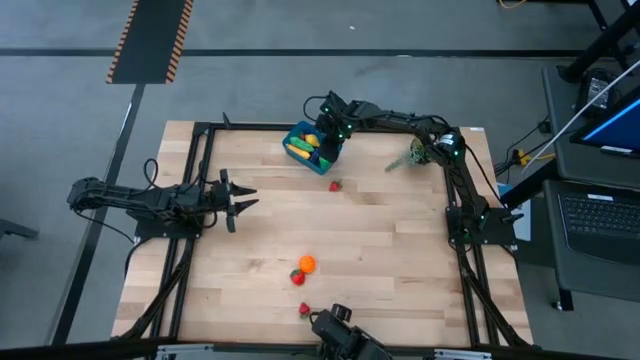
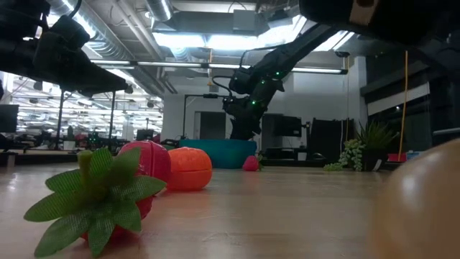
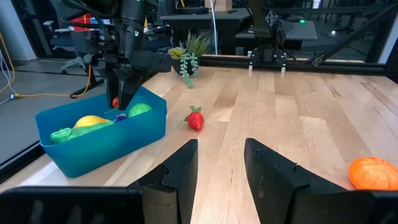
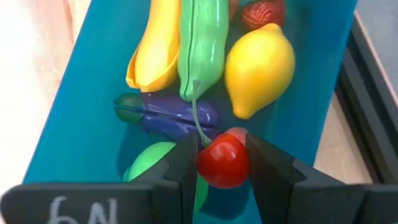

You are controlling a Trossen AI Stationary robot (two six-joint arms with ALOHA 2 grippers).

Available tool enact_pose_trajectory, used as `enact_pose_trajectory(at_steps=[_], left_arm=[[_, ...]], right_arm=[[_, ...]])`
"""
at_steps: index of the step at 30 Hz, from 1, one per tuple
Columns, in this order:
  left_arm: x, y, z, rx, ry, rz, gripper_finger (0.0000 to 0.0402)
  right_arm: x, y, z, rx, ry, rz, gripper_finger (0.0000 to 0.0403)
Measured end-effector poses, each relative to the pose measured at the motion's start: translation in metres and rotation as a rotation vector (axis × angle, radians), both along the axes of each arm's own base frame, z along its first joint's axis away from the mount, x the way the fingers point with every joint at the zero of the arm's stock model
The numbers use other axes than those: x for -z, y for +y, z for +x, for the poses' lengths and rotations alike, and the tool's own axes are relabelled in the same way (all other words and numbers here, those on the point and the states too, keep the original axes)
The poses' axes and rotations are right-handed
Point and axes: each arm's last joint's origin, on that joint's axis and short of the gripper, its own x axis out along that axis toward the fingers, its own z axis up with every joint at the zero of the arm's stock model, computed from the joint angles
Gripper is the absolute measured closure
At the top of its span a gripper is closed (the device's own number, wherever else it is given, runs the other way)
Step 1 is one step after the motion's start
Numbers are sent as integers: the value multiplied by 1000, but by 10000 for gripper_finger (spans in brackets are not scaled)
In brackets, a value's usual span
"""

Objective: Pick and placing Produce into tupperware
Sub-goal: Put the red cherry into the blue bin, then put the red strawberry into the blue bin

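Note:
The red fruit (image 4: 224,165) hangs low over the green fruit inside the walls of the blue tupperware (image 4: 273,134) and would settle there. The red fruit leaves my right gripper now.
The blue tupperware (image 1: 300,150) stands at the table's far middle. It holds a yellow banana (image 4: 155,50), a green pod (image 4: 202,43), a lemon (image 4: 258,65), a purple eggplant (image 4: 168,115) and a green fruit (image 4: 149,162). My right gripper (image 4: 222,163) is over its inside, shut on a small red round fruit (image 4: 222,163) with a green stem. My left gripper (image 3: 221,168) is open and empty over the table's left middle (image 1: 240,200). A strawberry (image 1: 335,185) lies near the tupperware. An orange fruit (image 1: 307,264) and two red fruits (image 1: 297,277) (image 1: 305,310) lie toward the near edge. My right gripper pinches the red fruit's two opposite sides (image 4: 205,165) between its two fingers. The fingers (image 3: 124,93) come from above, pointing down into the tupperware. The fruit is held at about rim height over the green fruit and the eggplant, with its stem (image 4: 198,121) pointing away from the gripper.
A grey-green plant sprig (image 1: 410,158) lies at the far right, beside the right arm. The black frame rails (image 1: 200,150) run along the table's left and right sides. Bare wood lies between the tupperware and the near fruits.

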Motion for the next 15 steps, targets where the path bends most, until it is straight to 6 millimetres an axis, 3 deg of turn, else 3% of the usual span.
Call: enact_pose_trajectory(at_steps=[4,10,15], left_arm=[[0,0,0,0,0,0,278],[0,0,0,0,0,0,278],[0,0,0,0,0,0,278]], right_arm=[[0,0,0,-7,-9,10,285],[-1,1,2,-10,-20,2,238],[-1,0,3,-11,-27,-4,241]])
